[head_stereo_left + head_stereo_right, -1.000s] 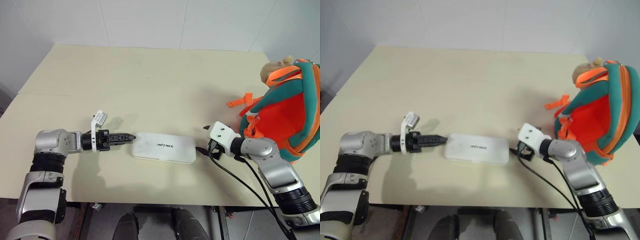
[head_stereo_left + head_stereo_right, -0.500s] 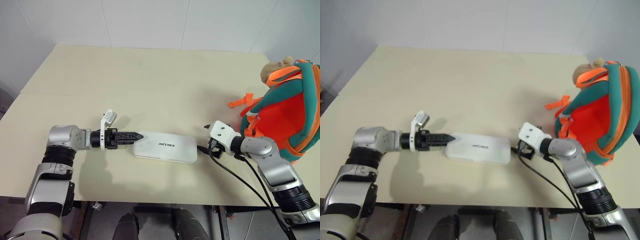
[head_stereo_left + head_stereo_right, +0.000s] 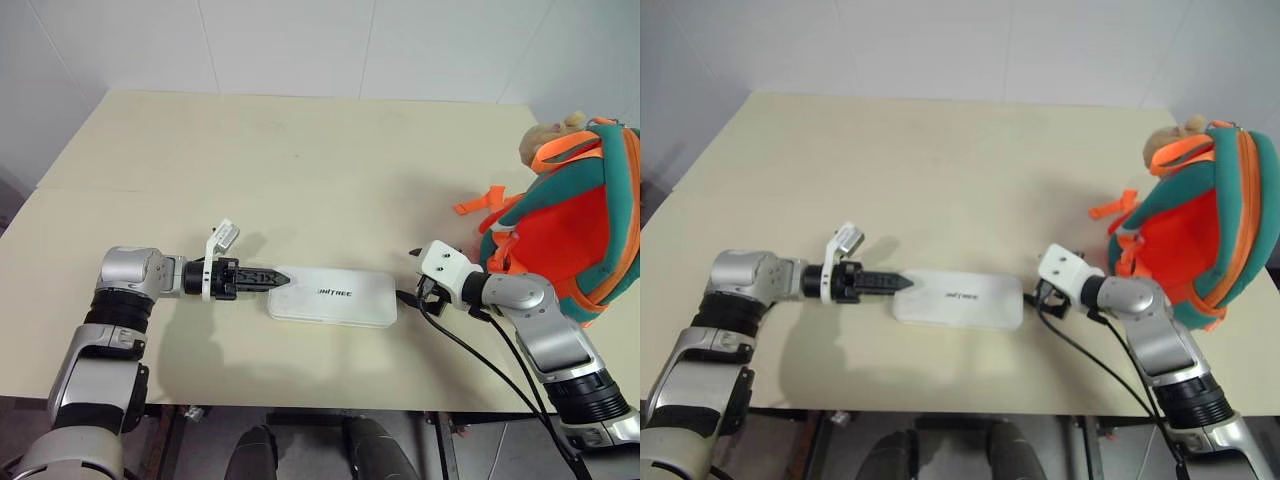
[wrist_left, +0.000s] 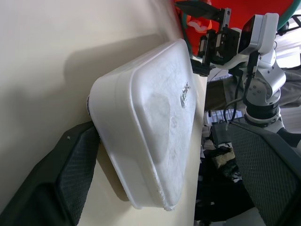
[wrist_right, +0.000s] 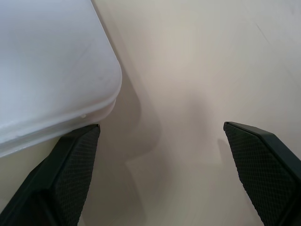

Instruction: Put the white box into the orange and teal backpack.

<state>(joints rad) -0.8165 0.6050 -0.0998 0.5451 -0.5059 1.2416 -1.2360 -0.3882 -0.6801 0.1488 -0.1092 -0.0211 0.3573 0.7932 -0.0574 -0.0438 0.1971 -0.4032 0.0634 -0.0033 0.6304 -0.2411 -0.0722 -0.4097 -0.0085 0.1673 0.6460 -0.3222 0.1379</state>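
Note:
My lower fingertip stops at the box's near end, so my left gripper moves toward the box first, and then closes on the box.
The white box [image 3: 333, 296] lies flat at the middle of the table's near side, its dark lettering facing up. My left gripper [image 3: 272, 280] is open and level at the box's left end; in the left wrist view that end [image 4: 146, 122] sits between the two black fingers [image 4: 70, 179]. My right gripper [image 3: 418, 287] is open at the box's right end, with the box's corner [image 5: 51, 70] beside one finger [image 5: 70, 165] and bare table between the fingers. The orange and teal backpack [image 3: 575, 220] stands upright at the table's right edge, its orange side towards me.
A tan plush toy [image 3: 548, 135] sits on top of the backpack, and orange straps [image 3: 480, 203] trail onto the table towards the box. The beige table [image 3: 300, 170] runs back to a white wall. Black cables hang from my right arm over the near edge.
My left gripper has slid right until its fingers reach around the box's left end. The box has shifted slightly to the right. The right gripper has kept still.

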